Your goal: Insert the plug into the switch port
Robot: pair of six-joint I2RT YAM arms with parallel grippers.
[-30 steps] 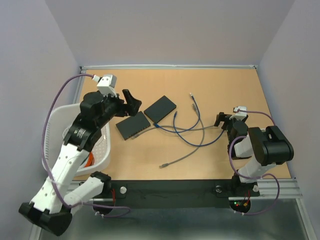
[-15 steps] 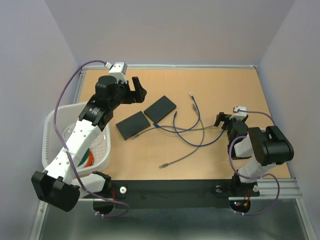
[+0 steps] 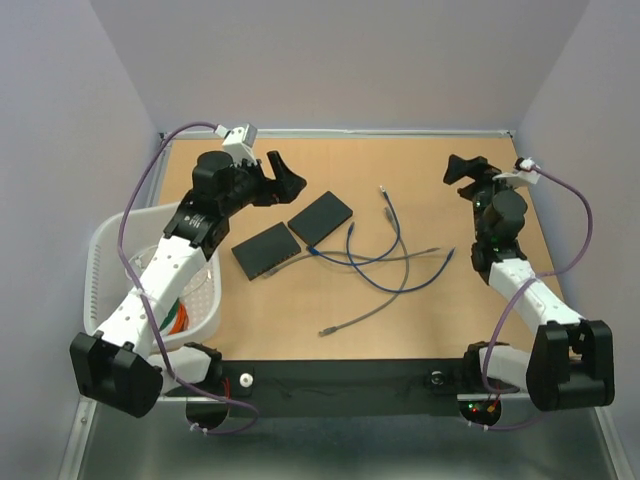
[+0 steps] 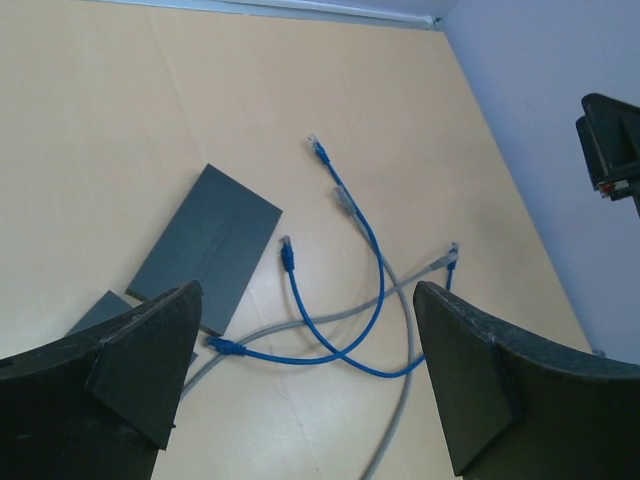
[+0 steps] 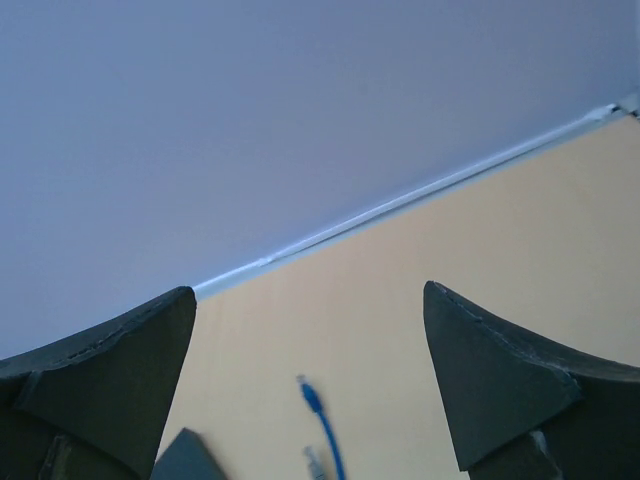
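The far blue plug should be grabbed next by my right gripper, just behind the plug's clear tip. The tip then stays free, so I can hand the plug over to my left gripper.
Two dark grey switches (image 3: 321, 217) (image 3: 266, 250) lie flat at the table's middle left. Blue and grey cables (image 3: 385, 268) tangle beside them, and one blue plug (image 3: 312, 250) lies against the nearer switch. My left gripper (image 3: 285, 172) hangs open and empty above the far left, behind the switches. Its view shows a switch (image 4: 205, 248), blue plugs (image 4: 287, 255) (image 4: 228, 347) and a grey plug (image 4: 345, 198) between open fingers (image 4: 150, 360). My right gripper (image 3: 462, 170) is open and empty, raised at the far right. Its view shows a blue plug (image 5: 313, 398) well below it.
A white basket (image 3: 105, 250) holding orange items (image 3: 178, 318) stands at the left edge under my left arm. A grey plug (image 3: 325, 330) lies loose near the front. Grey walls close in the back and both sides.
My right arm has risen from its folded pose at the near right and reached toward the back of the table. My left gripper has shifted slightly right at the far left.
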